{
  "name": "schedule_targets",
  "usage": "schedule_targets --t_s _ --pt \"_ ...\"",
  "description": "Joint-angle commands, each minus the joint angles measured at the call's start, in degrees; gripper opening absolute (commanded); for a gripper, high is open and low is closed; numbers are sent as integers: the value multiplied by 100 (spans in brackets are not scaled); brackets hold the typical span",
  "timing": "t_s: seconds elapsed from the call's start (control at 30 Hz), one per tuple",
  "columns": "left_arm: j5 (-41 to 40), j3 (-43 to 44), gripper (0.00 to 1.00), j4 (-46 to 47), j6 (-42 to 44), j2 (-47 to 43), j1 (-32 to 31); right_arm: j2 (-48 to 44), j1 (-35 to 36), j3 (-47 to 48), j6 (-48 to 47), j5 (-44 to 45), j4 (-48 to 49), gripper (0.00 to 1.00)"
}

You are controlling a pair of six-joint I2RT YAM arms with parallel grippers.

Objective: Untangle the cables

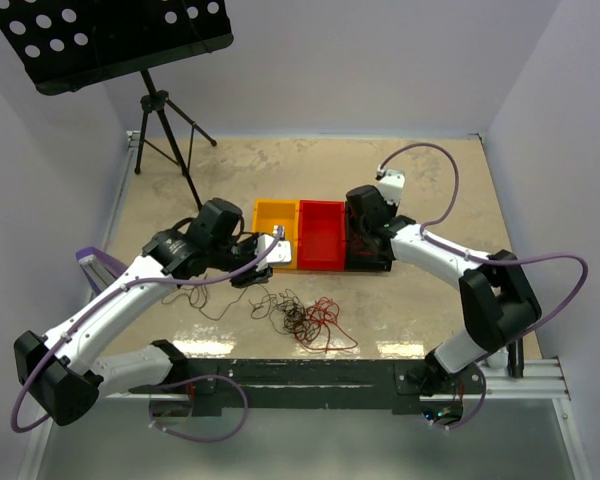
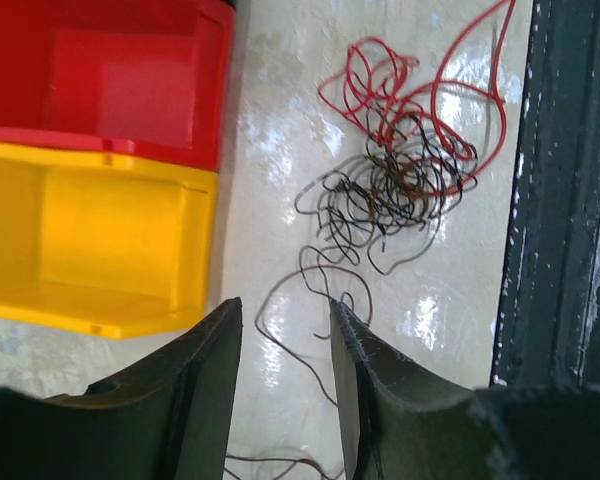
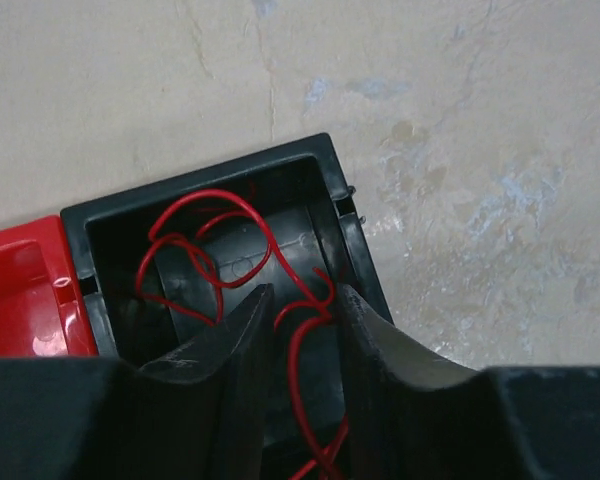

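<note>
My left gripper reaches the thin brown cable next and picks it up partway along its length (image 1: pixel 197 300) (image 2: pixel 285 461), which will leave a stretch of cable hanging on either side of the fingers.
A tangle of cables (image 1: pixel 310 322) lies on the table near the front rail. In the left wrist view the red cables (image 2: pixel 410 95) sit beyond the dark cables (image 2: pixel 380 200), and they overlap. One loose dark strand (image 2: pixel 280 345) trails from the tangle along the table below my left fingers. My left gripper (image 2: pixel 285 305) is open and empty, well above the table just left of the tangle (image 1: pixel 255 272). My right gripper (image 3: pixel 305 292) is open over the black bin (image 3: pixel 325 165). A red cable (image 3: pixel 195 240) lies coiled in that bin, and a loop of it passes between the jaws unpinched.
A yellow bin (image 1: pixel 275 215), a red bin (image 1: pixel 322 235) and the black bin (image 1: pixel 372 262) stand in a row at mid-table. A black rail (image 1: pixel 310 375) runs along the near edge, close to the tangle. A music stand (image 1: pixel 110 40) on a tripod stands back left.
</note>
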Motion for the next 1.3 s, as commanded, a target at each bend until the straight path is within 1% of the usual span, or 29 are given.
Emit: schedule_targets --t_s 0.0,0.07,0.13,0.2,0.3,0.37,0.47,0.5,0.53,0.63,0.77,0.9,1.0,1.1,1.17,1.27 --pt "-201 -523 46 -57 406 175 39 -466 25 -66 227 -429 272 47" --pt "-438 -857 45 -21 643 263 82 -843 33 31 175 -622 194 62" --pt "-527 -1095 46 -12 881 403 301 -1169 77 101 87 -868 123 70" --pt "-536 -1210 45 -4 1065 605 686 -1477 165 137 34 -992 9 74" --pt "-632 -1350 45 154 1277 896 1136 -1960 305 6 69 -1273 -132 75" --pt "-633 -1465 46 260 1356 1010 1242 -2250 455 -292 157 -1519 -132 75" --pt "-510 -1544 46 348 1348 1168 1243 -2489 788 -627 385 -1634 -254 76" --pt "-423 -1527 53 330 1339 1247 1243 -2533 928 -689 533 -1538 -377 75" --pt "-344 -1509 54 296 1330 1317 1243 -2585 1026 -776 648 -1485 -474 75" --pt "-132 -1518 55 164 1374 1467 1243 -2857 1167 -1049 956 -1537 -641 74" --pt "-132 -1606 56 58 1470 1476 1243 -3192 1237 -1243 1124 -1546 -782 73" --pt "-53 -1483 55 -214 1550 1371 1251 -3175 1246 -1243 1124 -1537 -844 73" --pt "-158 -1623 55 -93 1559 1336 1251 -3122 1299 -1217 1141 -1485 -853 73" --pt "-369 -1904 49 171 1515 1423 1251 -3131 1334 -1182 1141 -1467 -853 72" --pt "-526 -2045 41 417 1427 1424 1251 -3157 1334 -1173 1141 -1467 -853 72" --pt "-685 -1984 21 594 1313 1371 1243 -3175 1334 -1216 1071 -1520 -774 73"
